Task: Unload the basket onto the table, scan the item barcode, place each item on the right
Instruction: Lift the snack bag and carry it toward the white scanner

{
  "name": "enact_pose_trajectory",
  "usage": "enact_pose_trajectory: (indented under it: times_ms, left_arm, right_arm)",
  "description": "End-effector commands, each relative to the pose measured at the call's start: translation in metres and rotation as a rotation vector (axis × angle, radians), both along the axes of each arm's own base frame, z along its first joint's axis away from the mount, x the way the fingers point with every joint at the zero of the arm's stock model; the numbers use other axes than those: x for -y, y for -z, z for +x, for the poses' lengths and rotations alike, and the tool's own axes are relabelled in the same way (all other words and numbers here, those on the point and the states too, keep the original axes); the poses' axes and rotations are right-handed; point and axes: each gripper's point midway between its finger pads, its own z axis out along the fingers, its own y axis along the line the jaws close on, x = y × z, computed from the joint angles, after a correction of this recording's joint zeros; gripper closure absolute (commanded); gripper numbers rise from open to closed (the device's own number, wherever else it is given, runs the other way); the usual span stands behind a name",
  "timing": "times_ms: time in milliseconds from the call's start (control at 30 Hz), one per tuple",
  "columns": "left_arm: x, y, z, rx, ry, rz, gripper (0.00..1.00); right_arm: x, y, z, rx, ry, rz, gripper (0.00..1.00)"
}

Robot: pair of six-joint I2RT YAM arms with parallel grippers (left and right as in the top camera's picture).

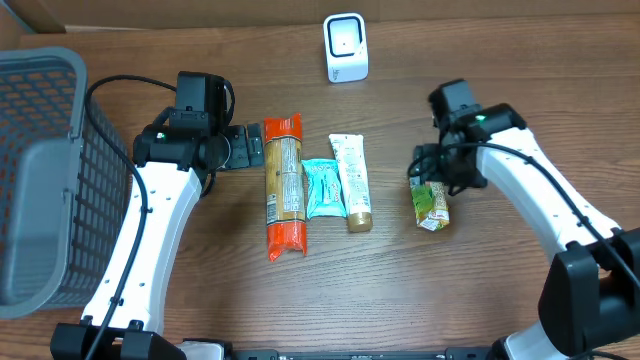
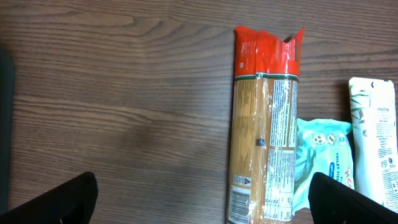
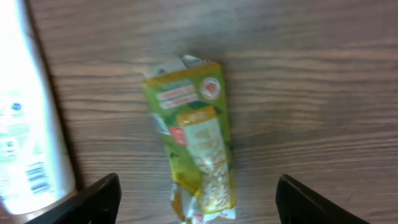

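Note:
The right gripper grabs the snack packet across its width by the packet's crumpled yellow end (image 1: 433,217) next, so the packet's green body faces the barcode scanner (image 1: 346,47).
A green and yellow snack packet (image 1: 432,203) lies flat on the wooden table at the right. My right gripper (image 1: 430,170) hovers just above its far end. In the right wrist view the packet (image 3: 196,143) sits between the spread fingers (image 3: 99,196), and the right gripper (image 3: 199,199) is open and touches nothing. A white barcode scanner (image 1: 346,47) stands at the table's far edge. My left gripper (image 1: 250,148) is open beside the top of a long spaghetti pack (image 1: 284,185). In the left wrist view the left gripper (image 2: 202,199) is empty, with the spaghetti pack (image 2: 264,124) near its right finger.
A teal tissue pack (image 1: 323,188) and a white tube (image 1: 351,180) lie between the spaghetti and the packet. A grey mesh basket (image 1: 40,170) stands at the left edge. The tube (image 3: 25,124) shows at the left of the right wrist view.

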Motion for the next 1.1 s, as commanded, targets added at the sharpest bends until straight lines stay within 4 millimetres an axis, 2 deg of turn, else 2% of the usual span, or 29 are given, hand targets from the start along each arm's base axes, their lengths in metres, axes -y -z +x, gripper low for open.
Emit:
enact_pose_trajectory:
  times_ms: [0,267,400,467,533,600,667,767,867,933,1067]
  left_arm:
    - [-0.001,-0.001,0.001,0.004,0.018,0.018,0.0]
    - [-0.001,-0.001,0.001,0.004,0.018,0.018,0.0]
    - [-0.001,-0.001,0.001,0.004,0.018,0.018,0.0]
    - [-0.001,-0.001,0.001,0.004,0.018,0.018,0.0]
    - [-0.001,-0.001,0.001,0.004,0.018,0.018,0.0]
    - [-0.001,-0.001,0.001,0.004,0.018,0.018,0.0]
    - [-0.001,-0.001,0.001,0.004,0.018,0.018,0.0]
    - [-0.001,-0.001,0.001,0.004,0.018,0.018,0.0]
    - [-0.001,-0.001,0.001,0.004,0.018,0.018,0.01]
    - [-0.001,-0.001,0.001,0.004,0.018,0.018,0.0]
    - [-0.001,-0.001,0.001,0.004,0.018,0.018,0.0]
  right_arm:
    - [-0.007,0.032,-0.024,-0.085,-0.059,0.045,0.2]
    - [-0.005,0.084,-0.039,-0.053,-0.064,0.057,0.21]
    - [-0.002,0.095,-0.048,-0.064,-0.06,0.055,0.28]
    - [-0.002,0.096,-0.05,-0.069,-0.058,0.061,0.36]
    - [-0.008,0.095,-0.051,-0.076,-0.061,0.095,0.54]
    - [-0.018,0.093,-0.052,-0.087,-0.068,0.149,0.68]
    - [-0.026,0.089,-0.052,-0.092,-0.072,0.2,0.76]
    - [-0.036,0.075,-0.046,-0.095,-0.082,0.265,0.85]
    - [-0.047,0.05,-0.036,-0.086,-0.122,0.331,0.89]
    - [-0.059,0.026,-0.027,-0.067,-0.157,0.405,0.9]
    - [-0.094,-0.043,-0.008,0.021,-0.316,0.649,0.9]
